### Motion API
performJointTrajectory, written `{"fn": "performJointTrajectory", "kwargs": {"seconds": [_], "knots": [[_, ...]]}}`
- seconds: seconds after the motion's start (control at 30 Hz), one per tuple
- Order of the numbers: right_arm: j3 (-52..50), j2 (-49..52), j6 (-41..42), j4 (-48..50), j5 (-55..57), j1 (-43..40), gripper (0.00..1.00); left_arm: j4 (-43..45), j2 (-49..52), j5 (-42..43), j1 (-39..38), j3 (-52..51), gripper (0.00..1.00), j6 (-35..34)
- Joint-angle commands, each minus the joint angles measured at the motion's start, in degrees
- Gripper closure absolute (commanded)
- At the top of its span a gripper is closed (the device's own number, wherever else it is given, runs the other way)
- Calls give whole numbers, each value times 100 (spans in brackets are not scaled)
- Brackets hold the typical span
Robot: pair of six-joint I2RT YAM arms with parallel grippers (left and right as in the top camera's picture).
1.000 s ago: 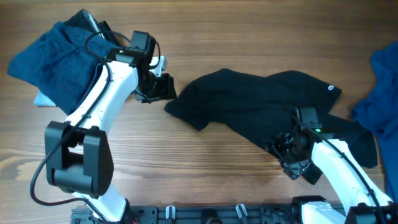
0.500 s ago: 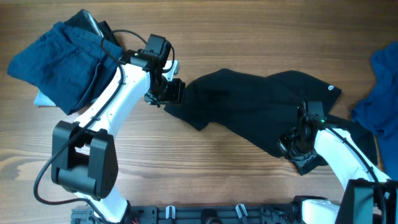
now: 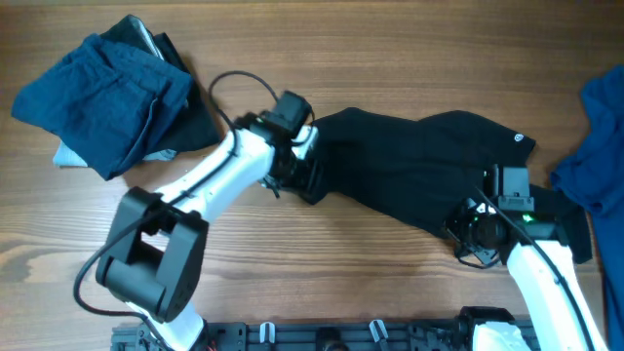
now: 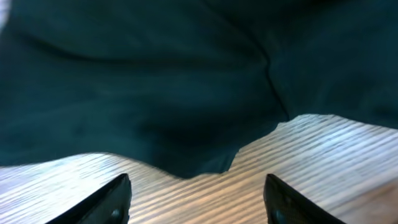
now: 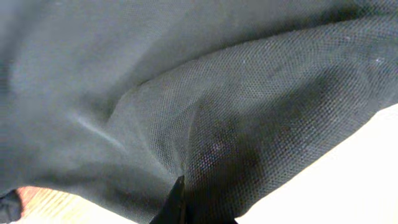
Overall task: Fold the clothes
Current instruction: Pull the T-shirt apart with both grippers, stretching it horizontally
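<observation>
The left gripper grips the black garment's corner edge next, away from my right gripper's pinch, to spread the garment for folding.
A large black garment with a small white tag lies crumpled across the middle and right of the wooden table. My left gripper is at its left corner. In the left wrist view the fingers stand apart and open over bare wood, and the dark cloth edge lies just ahead of them. My right gripper is on the garment's lower right part. In the right wrist view black fabric fills the frame and the gripper is shut, pinching a fold.
A pile of blue and navy clothes sits at the back left of the table. Another blue garment lies at the right edge. The arm bases stand along the front edge.
My left arm has swung right, from beside the blue pile to the black garment's left corner. My right gripper has shut on the fabric and shifted slightly right.
</observation>
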Motion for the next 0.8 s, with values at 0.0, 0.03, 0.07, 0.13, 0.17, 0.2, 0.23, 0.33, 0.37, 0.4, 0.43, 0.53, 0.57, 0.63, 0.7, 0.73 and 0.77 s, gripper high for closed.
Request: {"fn": "performJointTrajectory", "kwargs": {"seconds": [0.0,0.03,0.07,0.13,0.17,0.2,0.23,0.33,0.37,0.4,0.43,0.53,0.57,0.63,0.7,0.73,0.77], "knots": [[111,-210,-256,-92,-63,-15,96,413,0,-166,-107,-428,27,-892],[111,-210,-267,-109,-66,-15,96,437,13,-164,-85,-459,27,-1276],[111,-210,-269,-120,-63,-15,96,459,24,-131,-66,-459,26,-1541],[111,-212,-267,-116,-63,-15,96,570,46,-98,-55,-459,26,-1923],[111,-210,-267,-116,-63,-15,96,636,68,-96,-55,-459,26,-2144],[111,-210,-271,-116,-63,-15,96,673,94,-105,-55,-459,27,-2302],[111,-210,-275,-116,-63,-15,96,706,136,-105,-55,-459,27,-2439],[111,-212,-339,-120,-66,-15,96,807,343,-122,-55,-459,29,-2837],[111,-212,-393,-120,-90,-15,96,807,435,-122,-55,-459,30,-2946],[111,-212,-417,-125,-105,-15,96,804,546,-120,-55,-459,33,-3027],[111,-212,-413,-136,-107,-15,96,809,656,-70,-55,-459,36,-3040],[111,-212,-415,-138,-105,-15,96,813,796,229,-26,-457,48,-2981],[111,-212,-415,-136,-103,-15,96,809,791,271,-15,-455,61,-2973],[125,-219,-422,-105,-101,-15,96,752,767,271,15,-444,92,-2955],[212,-223,-573,-111,-103,-15,96,684,675,315,81,-433,96,-2632],[317,-223,-636,-164,-101,-15,96,566,557,308,149,-400,96,-2406],[476,-223,-719,-256,-98,-15,96,420,435,308,216,-345,96,-2260]]}}
